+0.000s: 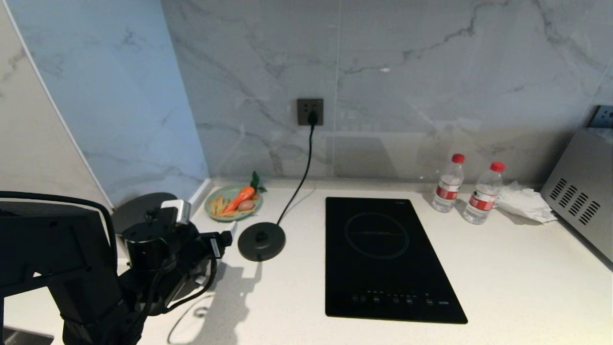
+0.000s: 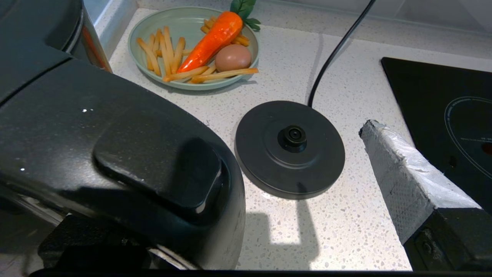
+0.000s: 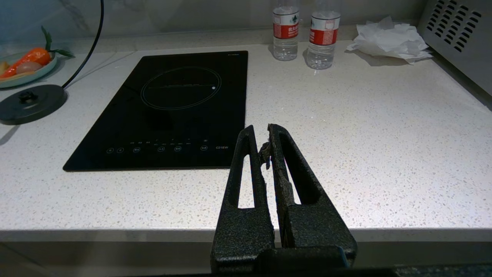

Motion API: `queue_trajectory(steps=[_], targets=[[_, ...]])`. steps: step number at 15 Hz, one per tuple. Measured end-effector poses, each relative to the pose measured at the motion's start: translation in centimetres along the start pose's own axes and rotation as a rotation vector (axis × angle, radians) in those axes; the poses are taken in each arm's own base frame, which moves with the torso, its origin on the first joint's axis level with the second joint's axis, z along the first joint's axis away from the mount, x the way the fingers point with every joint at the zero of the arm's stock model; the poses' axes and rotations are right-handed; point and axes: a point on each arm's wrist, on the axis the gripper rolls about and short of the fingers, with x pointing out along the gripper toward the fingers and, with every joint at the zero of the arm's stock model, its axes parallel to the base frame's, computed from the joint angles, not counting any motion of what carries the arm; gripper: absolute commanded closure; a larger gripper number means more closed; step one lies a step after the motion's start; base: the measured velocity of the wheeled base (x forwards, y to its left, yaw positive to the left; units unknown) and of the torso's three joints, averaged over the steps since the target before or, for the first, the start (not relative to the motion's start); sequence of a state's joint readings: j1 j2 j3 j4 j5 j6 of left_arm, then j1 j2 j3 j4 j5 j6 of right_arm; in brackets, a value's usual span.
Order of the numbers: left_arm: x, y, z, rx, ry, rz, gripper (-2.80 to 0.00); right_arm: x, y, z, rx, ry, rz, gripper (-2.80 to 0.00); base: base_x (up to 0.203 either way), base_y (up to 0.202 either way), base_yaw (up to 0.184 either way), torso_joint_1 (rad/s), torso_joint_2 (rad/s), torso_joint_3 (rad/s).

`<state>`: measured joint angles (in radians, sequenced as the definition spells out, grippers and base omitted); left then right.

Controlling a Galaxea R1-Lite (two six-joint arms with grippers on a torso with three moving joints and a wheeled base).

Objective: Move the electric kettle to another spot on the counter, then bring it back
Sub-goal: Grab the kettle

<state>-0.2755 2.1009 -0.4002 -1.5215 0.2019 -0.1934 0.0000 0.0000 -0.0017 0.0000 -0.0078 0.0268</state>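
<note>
Next, my left gripper grabs the thick loop handle of the black electric kettle, to bring it back onto the kettle's round power base [image 1: 261,241].
The black electric kettle [image 1: 140,210] stands at the far left of the off-white counter [image 1: 503,273], off its power base; only its round matte lid shows behind my left arm. In the left wrist view its lid and thick loop handle [image 2: 115,134] fill the near side. My left gripper [image 2: 246,154] hangs open over the handle. Its grey padded finger [image 2: 399,169] stands well clear of the handle, with bare counter between; the other finger is hidden. My right gripper [image 3: 261,132] is shut on nothing above the counter's front edge.
The round power base [image 1: 261,241] with its cord lies just right of the kettle. Behind it is a green plate [image 1: 210,203] of carrot, egg and fries. A black hob [image 1: 383,258] sits mid-counter; two water bottles [image 1: 448,183], tissue [image 1: 524,201] and a metal appliance [image 1: 579,191] stand right.
</note>
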Motion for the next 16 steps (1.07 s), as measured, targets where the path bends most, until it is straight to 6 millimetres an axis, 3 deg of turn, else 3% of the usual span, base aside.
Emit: queue_trajectory(steps=[4, 5, 6, 16], targets=[[0.10, 0.02, -0.04, -0.001, 0.000, 0.002, -2.80, 0.00, 0.00, 0.00, 0.000, 0.000, 0.000, 0.00, 0.000, 0.000, 0.000, 0.000, 0.00, 0.000], [0.12, 0.01, -0.03, -0.001, -0.001, 0.002, -1.77, 0.00, 0.00, 0.00, 0.000, 0.000, 0.000, 0.00, 0.000, 0.000, 0.000, 0.000, 0.00, 0.000], [0.13, 0.00, -0.05, -0.001, 0.000, 0.002, 0.00, 0.00, 0.00, 0.00, 0.000, 0.000, 0.001, 0.00, 0.000, 0.000, 0.000, 0.000, 0.00, 0.000], [0.49, -0.07, -0.22, -0.003, 0.000, 0.004, 0.00, 0.00, 0.00, 0.00, 0.000, 0.000, 0.000, 0.00, 0.000, 0.000, 0.000, 0.000, 0.00, 0.000]])
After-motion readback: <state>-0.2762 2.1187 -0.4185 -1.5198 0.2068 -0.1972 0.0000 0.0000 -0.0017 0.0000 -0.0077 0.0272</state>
